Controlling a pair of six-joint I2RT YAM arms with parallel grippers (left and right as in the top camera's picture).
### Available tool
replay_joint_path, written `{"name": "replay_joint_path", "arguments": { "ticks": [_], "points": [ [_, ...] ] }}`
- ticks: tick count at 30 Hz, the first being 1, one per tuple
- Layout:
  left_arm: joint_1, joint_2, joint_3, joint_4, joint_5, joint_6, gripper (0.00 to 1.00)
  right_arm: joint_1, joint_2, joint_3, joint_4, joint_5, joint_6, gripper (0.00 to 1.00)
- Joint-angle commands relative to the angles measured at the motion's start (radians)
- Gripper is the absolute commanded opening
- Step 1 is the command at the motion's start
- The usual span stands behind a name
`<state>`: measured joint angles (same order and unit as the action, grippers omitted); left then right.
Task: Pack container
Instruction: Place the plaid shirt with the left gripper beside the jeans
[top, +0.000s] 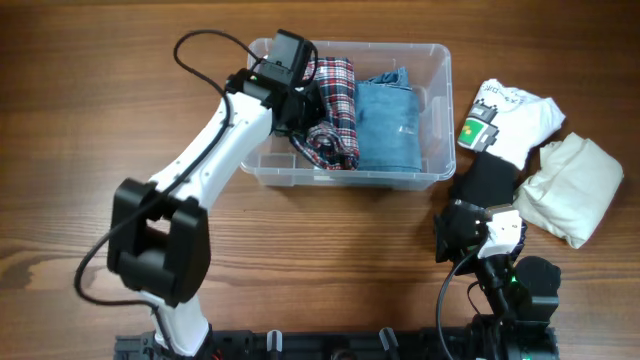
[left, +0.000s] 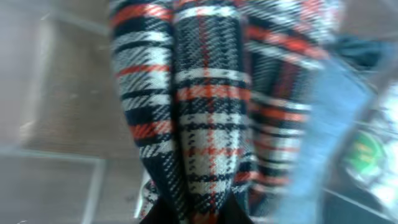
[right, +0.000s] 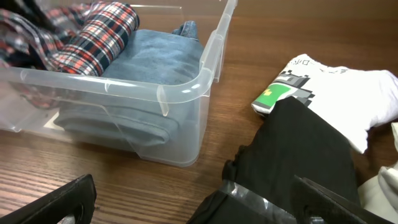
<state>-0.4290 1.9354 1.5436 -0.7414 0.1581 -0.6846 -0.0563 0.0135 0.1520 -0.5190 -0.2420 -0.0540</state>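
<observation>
My left gripper should keep holding the plaid shirt until it covers the container's bottom, because the shirt's bunched edge (top: 326, 145) (left: 210, 137) comes up to the fingers beside that bottom.
The clear container (top: 436, 112) stands at the table's back centre. It holds folded blue jeans (top: 388, 125) on its right side and a red, white and black plaid shirt (top: 335, 110) on its left. My left gripper (top: 300, 112) is inside the container, shut on the plaid shirt (left: 205, 112), which hangs bunched from the fingers. My right gripper (top: 480, 235) is open and empty, low over the near end of a black garment (top: 485, 180). In the right wrist view the container's corner (right: 180, 93) is left of the black garment (right: 298, 149).
A white T-shirt with a green print (top: 515, 115) lies right of the container, partly under the black garment. A cream folded garment (top: 570, 190) lies at the far right. Bare wood lies in front of the container.
</observation>
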Motion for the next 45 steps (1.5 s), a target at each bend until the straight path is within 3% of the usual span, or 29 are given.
{"name": "replay_joint_path", "arguments": {
  "ticks": [1, 4, 7, 9, 10, 11, 12, 15, 17, 20, 24, 26, 32, 34, 37, 38, 39, 42, 45],
  "points": [
    [0.000, 0.029, 0.000, -0.092, -0.173, -0.023, 0.04, -0.005, -0.006, 0.003, 0.002, 0.002, 0.003, 1.00],
    [0.004, 0.023, 0.000, -0.154, -0.232, -0.023, 0.04, -0.005, -0.006, 0.003, 0.002, 0.002, 0.002, 1.00],
    [0.006, 0.023, 0.000, -0.157, -0.233, 0.021, 0.22, -0.005, -0.006, 0.003, 0.002, 0.002, 0.002, 1.00],
    [0.013, 0.022, 0.001, -0.142, -0.235, 0.055, 0.63, -0.005, -0.006, 0.003, 0.002, 0.002, 0.002, 1.00],
    [0.020, 0.020, 0.002, -0.134, -0.234, 0.082, 0.71, -0.005, -0.006, 0.003, 0.002, 0.002, 0.003, 1.00],
    [0.031, 0.015, 0.009, -0.138, -0.230, 0.110, 0.71, -0.005, -0.006, 0.003, 0.002, 0.002, 0.002, 1.00],
    [0.045, 0.005, 0.014, -0.145, -0.226, 0.146, 0.64, -0.005, -0.006, 0.003, 0.002, 0.002, 0.003, 1.00],
    [0.086, -0.036, 0.014, -0.152, -0.192, 0.194, 0.55, -0.005, -0.006, 0.003, 0.002, 0.002, 0.003, 1.00],
    [0.100, -0.051, 0.014, -0.114, -0.026, 0.269, 0.35, -0.005, -0.006, 0.003, 0.002, 0.002, 0.003, 1.00],
    [0.079, -0.044, 0.014, -0.089, 0.089, 0.331, 0.22, -0.005, -0.006, 0.003, 0.002, 0.002, 0.002, 1.00],
    [-0.007, -0.020, 0.014, -0.059, 0.074, 0.473, 0.15, -0.005, -0.006, 0.003, 0.002, 0.002, 0.002, 1.00],
    [-0.042, 0.006, 0.014, -0.060, 0.012, 0.472, 0.15, -0.005, -0.006, 0.003, 0.002, 0.002, 0.002, 1.00],
    [-0.064, 0.156, 0.014, -0.068, -0.087, 0.488, 0.16, -0.005, -0.006, 0.003, 0.002, 0.002, 0.002, 0.99],
    [-0.055, 0.186, 0.014, -0.095, -0.182, 0.425, 0.22, -0.005, -0.006, 0.003, 0.002, 0.002, 0.003, 1.00],
    [-0.034, 0.171, 0.026, -0.135, -0.204, 0.418, 0.25, -0.005, -0.006, 0.003, 0.002, 0.002, 0.003, 1.00],
    [-0.031, 0.156, 0.047, -0.158, -0.200, 0.414, 0.29, -0.005, -0.006, 0.003, 0.002, 0.002, 0.003, 1.00],
    [-0.029, 0.139, 0.072, -0.178, -0.188, 0.411, 0.43, -0.005, -0.006, 0.003, 0.002, 0.002, 0.002, 1.00],
    [-0.029, 0.052, 0.203, -0.238, -0.094, 0.407, 0.62, -0.005, -0.006, 0.003, 0.002, 0.002, 0.003, 1.00],
    [-0.029, -0.020, 0.292, -0.251, -0.024, 0.380, 0.76, -0.005, -0.006, 0.003, 0.002, 0.002, 0.002, 1.00]
  ]
}}
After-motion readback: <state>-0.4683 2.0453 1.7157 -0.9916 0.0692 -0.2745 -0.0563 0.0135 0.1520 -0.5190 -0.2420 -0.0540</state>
